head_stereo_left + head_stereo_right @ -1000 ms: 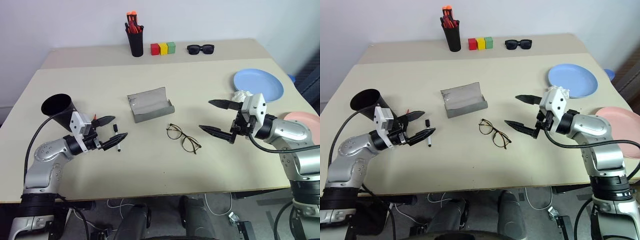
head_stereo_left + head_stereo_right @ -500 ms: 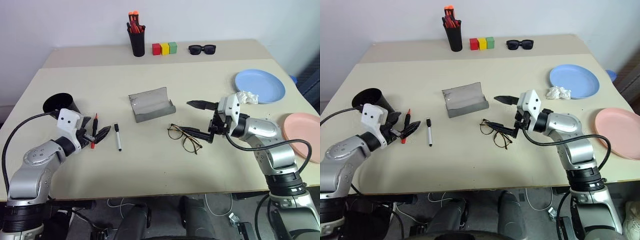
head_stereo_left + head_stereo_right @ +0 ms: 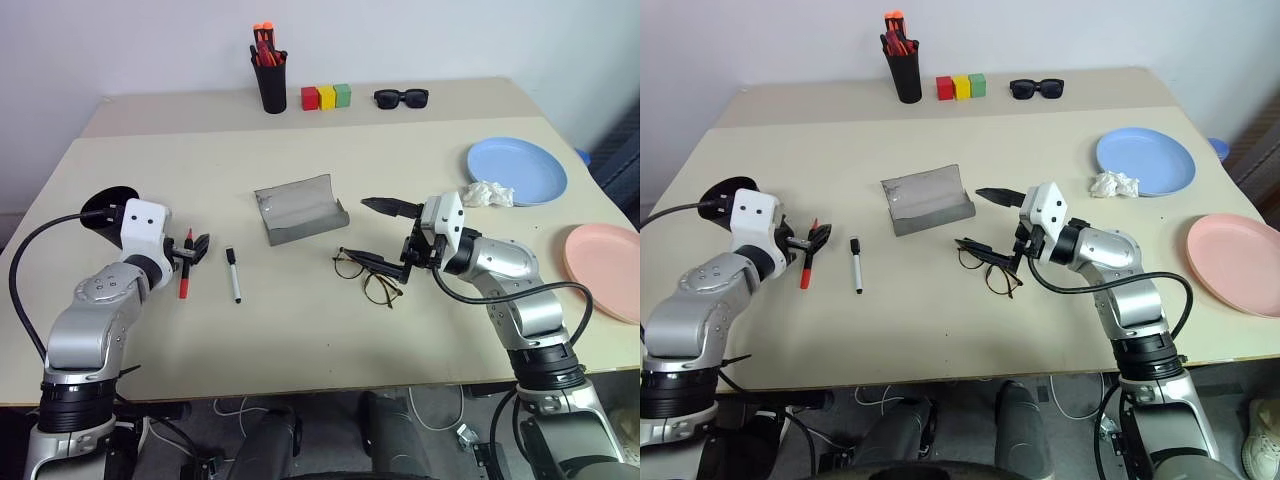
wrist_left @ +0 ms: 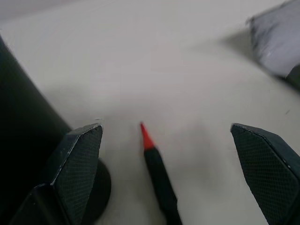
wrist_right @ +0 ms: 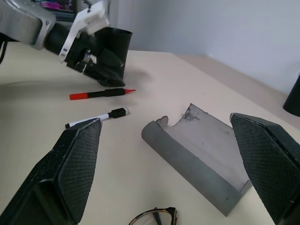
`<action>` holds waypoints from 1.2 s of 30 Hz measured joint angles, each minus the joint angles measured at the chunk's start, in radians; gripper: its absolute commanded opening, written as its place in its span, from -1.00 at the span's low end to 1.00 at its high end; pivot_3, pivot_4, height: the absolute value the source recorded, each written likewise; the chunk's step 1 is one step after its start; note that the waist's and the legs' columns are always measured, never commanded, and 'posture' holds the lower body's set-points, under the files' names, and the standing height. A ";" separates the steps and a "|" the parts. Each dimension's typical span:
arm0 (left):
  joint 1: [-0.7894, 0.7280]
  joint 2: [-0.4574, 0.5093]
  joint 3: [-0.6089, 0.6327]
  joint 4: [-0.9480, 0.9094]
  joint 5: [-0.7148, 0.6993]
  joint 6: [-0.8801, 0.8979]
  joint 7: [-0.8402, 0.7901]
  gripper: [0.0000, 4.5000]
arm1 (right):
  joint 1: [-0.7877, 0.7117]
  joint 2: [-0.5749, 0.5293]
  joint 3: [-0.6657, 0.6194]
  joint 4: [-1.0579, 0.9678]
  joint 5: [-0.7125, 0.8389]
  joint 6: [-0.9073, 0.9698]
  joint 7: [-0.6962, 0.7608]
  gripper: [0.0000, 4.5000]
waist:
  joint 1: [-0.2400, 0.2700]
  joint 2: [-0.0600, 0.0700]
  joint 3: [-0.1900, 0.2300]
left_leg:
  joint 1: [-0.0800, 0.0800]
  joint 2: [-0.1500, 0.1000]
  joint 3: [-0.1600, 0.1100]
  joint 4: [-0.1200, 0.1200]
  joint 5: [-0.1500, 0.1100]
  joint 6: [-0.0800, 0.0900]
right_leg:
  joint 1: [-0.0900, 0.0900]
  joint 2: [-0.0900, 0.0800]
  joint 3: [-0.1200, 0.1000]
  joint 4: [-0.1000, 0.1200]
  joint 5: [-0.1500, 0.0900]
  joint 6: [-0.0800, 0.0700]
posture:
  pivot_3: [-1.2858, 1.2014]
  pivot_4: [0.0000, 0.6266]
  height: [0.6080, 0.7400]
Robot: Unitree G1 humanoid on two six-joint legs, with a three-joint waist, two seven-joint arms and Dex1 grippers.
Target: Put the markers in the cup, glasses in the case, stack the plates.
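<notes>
My left gripper's fingers hang above the red-tipped marker's dark body (image 4: 161, 185) and the table, so it is too early to close on the marker. Lowering comes next.
A red-tipped marker (image 3: 185, 272) lies on the table between the spread fingers of my open left gripper (image 3: 190, 248), right beside the black cup (image 3: 103, 204). In the left wrist view this marker (image 4: 157, 169) lies in the gap between the two fingers. The white marker (image 3: 233, 274) lies just to the right of it. The grey case (image 3: 300, 208) stands open mid-table. The tortoiseshell-framed glasses (image 3: 367, 278) lie in front of it. My open right gripper (image 3: 380, 235) hovers at their right side, lower finger over the frame. The blue plate (image 3: 517, 170) and the pink plate (image 3: 605, 270) lie apart at the right.
A crumpled white tissue (image 3: 487, 193) lies beside the blue plate. At the back stand a tall black pen holder (image 3: 270, 80) with orange-red pens, three coloured blocks (image 3: 327, 96) and black sunglasses (image 3: 401, 97).
My left gripper has swung away from the white marker toward the cup and now straddles the red-tipped marker. My right gripper has moved left, up to the glasses. Both stayed open.
</notes>
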 measured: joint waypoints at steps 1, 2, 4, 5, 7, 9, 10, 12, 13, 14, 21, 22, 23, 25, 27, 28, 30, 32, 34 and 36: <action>-0.004 -0.004 0.001 -0.001 0.000 0.021 0.006 1.00 | 0.001 0.001 0.000 0.000 -0.002 -0.005 -0.002 0.98 | 0.000 0.000 0.000 | 0.000 0.000 0.000 0.000 0.000 0.000 | 0.000 0.000 0.000 0.000 0.000 0.000 | 0.03 -0.52 1.00; -0.012 -0.010 0.001 -0.001 -0.002 0.043 0.012 1.00 | 0.004 0.002 0.000 0.001 -0.002 -0.011 -0.004 0.98 | 0.000 0.000 0.000 | 0.000 0.000 0.000 0.000 0.000 0.000 | 0.000 0.000 0.000 0.000 0.000 0.000 | 0.03 -0.52 1.00; -0.036 -0.019 0.000 -0.003 -0.006 0.091 0.016 1.00 | 0.006 0.011 0.000 0.003 -0.003 -0.020 -0.009 0.98 | 0.001 0.000 0.000 | 0.000 0.000 0.000 0.000 0.000 0.000 | 0.000 0.000 0.000 0.000 0.000 0.000 | 0.03 -0.52 1.00; -0.045 -0.020 0.000 -0.005 -0.007 0.115 0.020 1.00 | 0.008 0.014 0.000 0.003 -0.003 -0.022 -0.011 0.98 | 0.001 0.000 0.000 | 0.000 0.000 0.000 0.000 0.000 0.000 | 0.000 0.000 0.000 0.000 0.000 0.000 | 0.03 -0.52 1.00; -0.067 -0.030 0.003 -0.010 -0.014 0.177 0.034 1.00 | 0.020 0.017 0.001 0.003 -0.005 -0.024 -0.016 0.98 | 0.001 0.000 0.000 | 0.000 0.000 0.000 0.000 0.000 0.000 | 0.000 0.000 0.000 0.000 0.000 0.000 | 0.03 -0.52 1.00; -0.077 -0.041 0.005 -0.013 -0.020 0.215 0.039 1.00 | 0.023 0.021 0.001 0.006 -0.010 -0.024 -0.018 0.98 | 0.000 0.000 0.000 | 0.000 0.000 0.000 0.000 0.000 0.000 | 0.000 0.000 0.000 0.001 0.000 0.000 | 0.03 -0.52 1.00; -0.082 -0.046 0.005 -0.014 -0.022 0.236 0.040 1.00 | 0.023 0.021 0.001 0.006 -0.011 -0.024 -0.018 0.98 | -0.001 0.000 0.000 | 0.000 0.000 0.000 0.000 0.000 0.000 | 0.000 0.000 0.000 0.001 0.000 0.000 | 0.03 -0.52 1.00; -0.092 -0.058 0.005 -0.015 -0.024 0.276 0.044 1.00 | 0.024 0.021 0.001 0.007 -0.012 -0.024 -0.019 0.98 | -0.002 0.000 0.000 | 0.000 0.000 0.000 0.000 0.000 0.000 | 0.000 0.000 0.000 0.001 0.000 0.000 | 0.03 -0.52 1.00; -0.100 -0.068 0.005 -0.015 -0.024 0.298 0.052 1.00 | 0.025 0.021 0.001 0.007 -0.013 -0.024 -0.019 0.98 | -0.001 0.000 0.000 | 0.000 0.000 0.000 0.000 0.000 0.000 | 0.000 0.000 0.000 0.001 0.000 0.000 | 0.03 -0.52 1.00; -0.108 -0.082 0.008 -0.015 -0.023 0.316 0.063 1.00 | 0.026 0.021 0.001 0.008 -0.014 -0.024 -0.020 0.98 | -0.001 0.000 0.000 | 0.000 0.000 0.000 0.000 0.000 0.000 | 0.000 0.000 0.000 0.001 0.000 0.000 | 0.03 -0.52 1.00; -0.125 -0.130 0.031 -0.015 -0.012 0.367 0.119 0.89 | 0.035 0.019 0.001 0.012 -0.018 -0.028 -0.020 0.99 | -0.001 0.000 0.000 | 0.000 0.000 0.000 0.000 0.000 -0.001 | 0.000 0.000 0.000 0.001 0.000 0.000 | 0.03 -0.52 1.00; -0.127 -0.130 0.033 -0.012 -0.010 0.369 0.124 0.76 | 0.035 0.019 0.001 0.013 -0.021 -0.028 -0.020 1.00 | -0.001 0.000 0.000 | 0.000 0.000 0.000 0.000 0.000 -0.001 | 0.000 0.000 0.000 0.001 0.000 0.000 | 0.03 -0.52 1.00; -0.129 -0.132 0.036 -0.007 -0.008 0.371 0.127 0.60 | 0.035 0.018 0.001 0.013 -0.023 -0.028 -0.020 1.00 | 0.000 0.000 0.000 | 0.000 0.000 0.000 0.000 0.000 -0.001 | 0.000 0.000 0.000 0.001 0.000 0.000 | 0.03 -0.52 1.00; -0.131 -0.148 0.040 0.006 -0.004 0.371 0.136 0.19 | 0.035 0.018 0.001 0.016 -0.026 -0.028 -0.022 1.00 | 0.000 0.000 0.000 | 0.000 0.000 0.000 0.001 0.000 -0.001 | 0.000 0.000 0.000 0.001 0.000 0.000 | 0.03 -0.52 1.00; -0.132 -0.158 0.041 0.011 -0.002 0.372 0.139 -0.24 | 0.035 0.016 0.001 0.019 -0.031 -0.028 -0.024 1.00 | 0.000 0.000 0.000 | 0.000 -0.001 0.000 0.001 0.000 -0.001 | 0.000 0.000 0.000 0.001 0.000 0.000 | 0.03 -0.52 1.00; -0.134 -0.161 0.041 0.011 -0.001 0.373 0.139 -0.48 | 0.035 0.014 0.001 0.019 -0.031 -0.028 -0.025 1.00 | 0.000 0.000 0.000 | 0.000 0.000 0.000 0.001 0.000 -0.002 | 0.000 0.000 0.000 0.001 0.000 0.000 | 0.03 -0.52 1.00; -0.134 -0.161 0.041 0.011 0.001 0.374 0.142 -0.94 | 0.035 0.010 0.001 0.019 -0.032 -0.028 -0.025 1.00 | 0.000 0.000 0.000 | 0.000 0.000 0.000 0.001 0.000 -0.002 | 0.000 0.000 0.000 0.001 0.000 0.000 | 0.03 -0.52 1.00; -0.136 -0.162 0.041 0.011 0.002 0.375 0.144 -0.99 | 0.035 0.004 0.001 0.019 -0.032 -0.028 -0.026 1.00 | 0.000 0.000 0.000 | 0.000 0.000 0.000 0.001 0.000 -0.002 | 0.000 0.000 0.000 0.001 0.000 0.000 | 0.03 -0.52 1.00; -0.137 -0.165 0.041 0.011 0.004 0.375 0.146 -0.99 | 0.035 0.004 0.001 0.019 -0.032 -0.027 -0.027 1.00 | 0.000 0.000 0.000 | 0.000 0.000 0.000 0.001 0.000 -0.002 | 0.000 0.000 0.000 0.001 0.000 0.000 | 0.03 -0.52 1.00; -0.137 -0.165 0.041 0.011 0.005 0.372 0.145 -0.99 | 0.035 0.003 0.001 0.019 -0.031 -0.026 -0.027 1.00 | 0.000 0.000 0.000 | 0.000 0.000 0.000 0.001 0.000 -0.002 | 0.000 0.000 0.000 0.001 0.000 0.000 | 0.03 -0.52 1.00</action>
